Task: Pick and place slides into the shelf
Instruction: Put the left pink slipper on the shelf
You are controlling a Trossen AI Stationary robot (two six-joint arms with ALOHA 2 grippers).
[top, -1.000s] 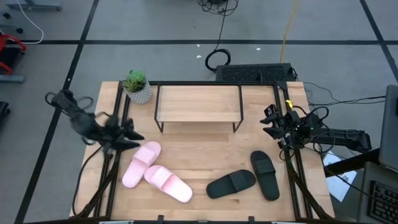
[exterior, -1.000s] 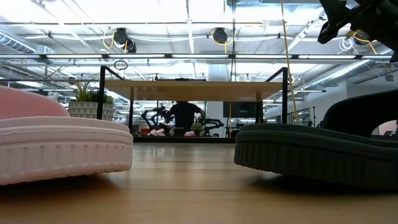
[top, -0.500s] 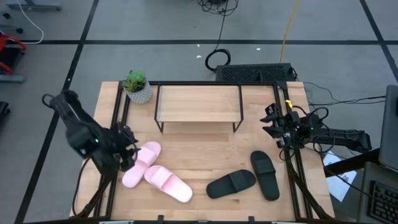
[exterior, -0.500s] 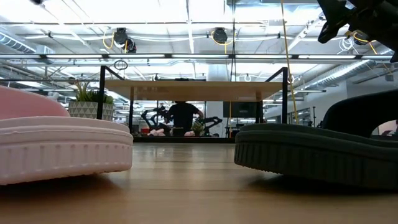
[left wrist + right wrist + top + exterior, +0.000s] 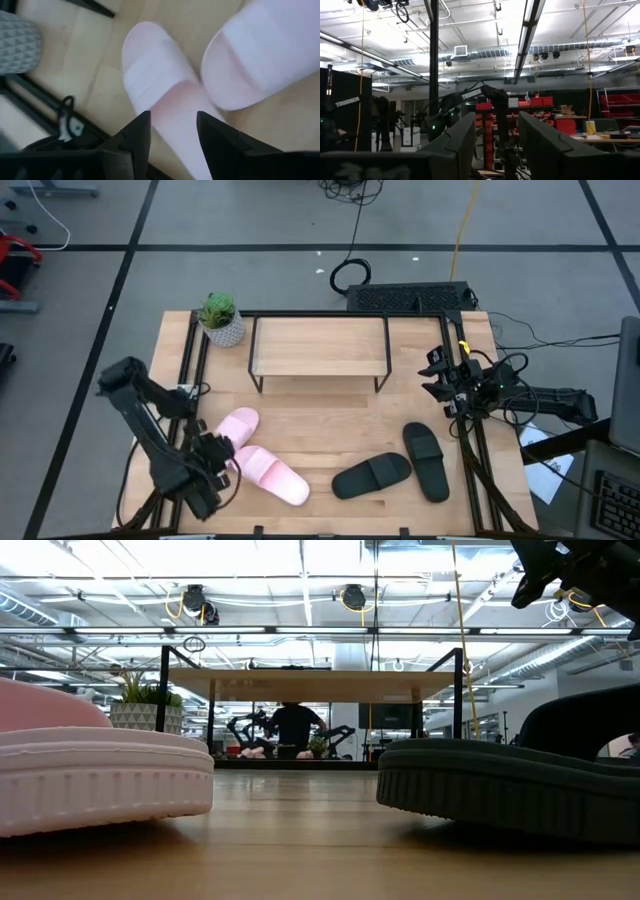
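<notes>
I should next use my left gripper to pick up the pink slide by the side edge of its strap point(image 5: 146, 104), so that I can place it into the shelf.
Two pale pink slides lie sole-down at the table's near left, one point(image 5: 238, 429) angled toward the far edge, the other point(image 5: 271, 475) toward the near right. Two black slides point(image 5: 372, 474) point(image 5: 426, 461) lie at the near right. The wooden shelf point(image 5: 318, 346) stands on its black legs at the far middle. My left gripper point(image 5: 213, 464) is open, hovering over the near end of the left pink slide point(image 5: 152, 82), its fingers on either side of that end. My right gripper point(image 5: 436, 378) waits open at the right edge, held high point(image 5: 560, 565).
A small potted plant point(image 5: 220, 318) stands at the far left corner beside the shelf; its pot point(image 5: 17, 40) shows in the left wrist view. Black frame rails run along the table's left point(image 5: 190, 370) and right point(image 5: 470, 450) sides. Bare wood lies between the shelf and the slides.
My left arm has swung from the table's left edge toward the near edge. Its gripper has turned about and come down over the near end of the left pink slide. The slides have stayed where they were.
</notes>
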